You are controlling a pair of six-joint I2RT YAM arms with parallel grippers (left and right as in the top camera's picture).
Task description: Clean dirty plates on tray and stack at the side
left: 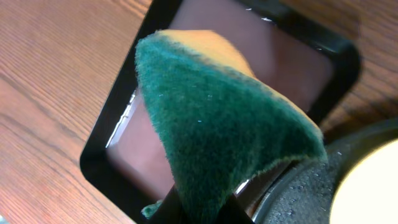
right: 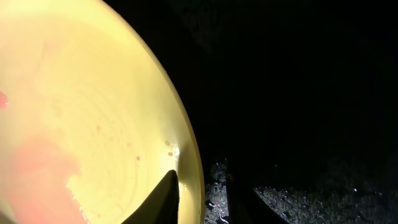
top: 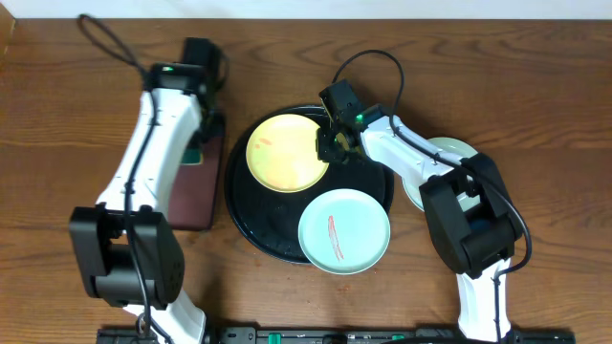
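Note:
My right gripper closes on the yellow plate's rim now, since in the right wrist view the plate's rim runs back between the gripper's open fingers.
The pale yellow plate (top: 285, 151) with faint reddish smears lies on the back left of the black tray (top: 253, 215). A mint plate (top: 344, 229) with a red streak rests on the tray's front right. My right gripper (top: 328, 145) straddles the yellow plate's right rim (right: 186, 143), jaws open: one finger (right: 168, 193) lies over the plate, the other (right: 239, 199) stands apart from the rim over the tray (right: 298, 93). My left gripper (left: 208, 211) is shut on a green and orange sponge (left: 217, 124), held above the maroon tray (left: 280, 56).
A second mint plate (top: 448, 151) sits on the table right of the black tray, partly hidden by the right arm. The maroon rectangular tray (top: 191, 196) lies just left of the black tray. Bare wooden table (top: 535, 96) surrounds both.

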